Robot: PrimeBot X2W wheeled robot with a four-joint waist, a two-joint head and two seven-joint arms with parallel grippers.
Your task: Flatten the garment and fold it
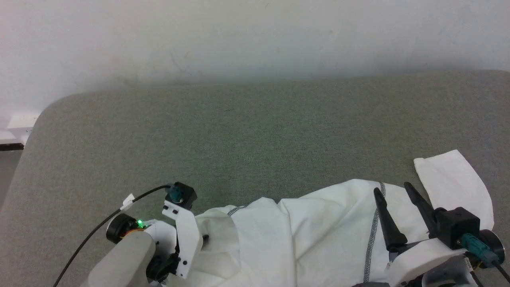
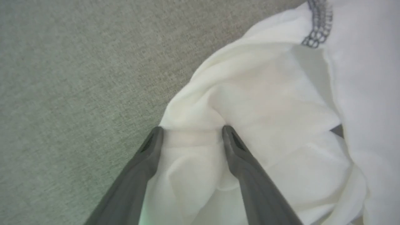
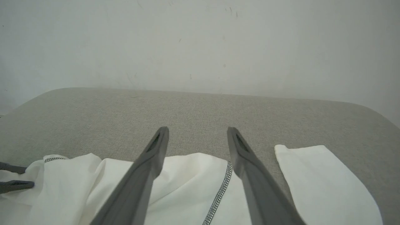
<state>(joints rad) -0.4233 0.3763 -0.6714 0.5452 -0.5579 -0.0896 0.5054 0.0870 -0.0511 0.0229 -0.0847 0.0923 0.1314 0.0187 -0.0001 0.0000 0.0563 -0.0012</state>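
Observation:
I should next grab the shirt with my left gripper by the raised fold at its bunched end (image 2: 193,139), because the fabric bunches up there while the sleeve lies flat.
The garment (image 1: 318,231), a white thin shirt with a dark grey zigzag seam (image 1: 372,239), lies crumpled along the near edge of the grey surface. One sleeve (image 1: 454,187) spreads flat at the right. My left gripper (image 2: 192,129) points down at the garment's (image 2: 265,103) bunched left end, open, with its fingers straddling a fold of fabric. Its pale wrist (image 1: 181,235) hides the fingers in the head view. My right gripper (image 1: 392,189) hovers open over the garment's right part, near the seam (image 3: 220,193); nothing sits between its fingers (image 3: 156,150).
A grey fabric-covered surface (image 1: 255,139) stretches back to a white wall (image 1: 255,36), with a rounded corner at the far left (image 1: 48,111). A black cable (image 1: 91,235) trails from the left wrist. The left gripper's fingertips (image 3: 12,176) show at the right wrist view's left edge.

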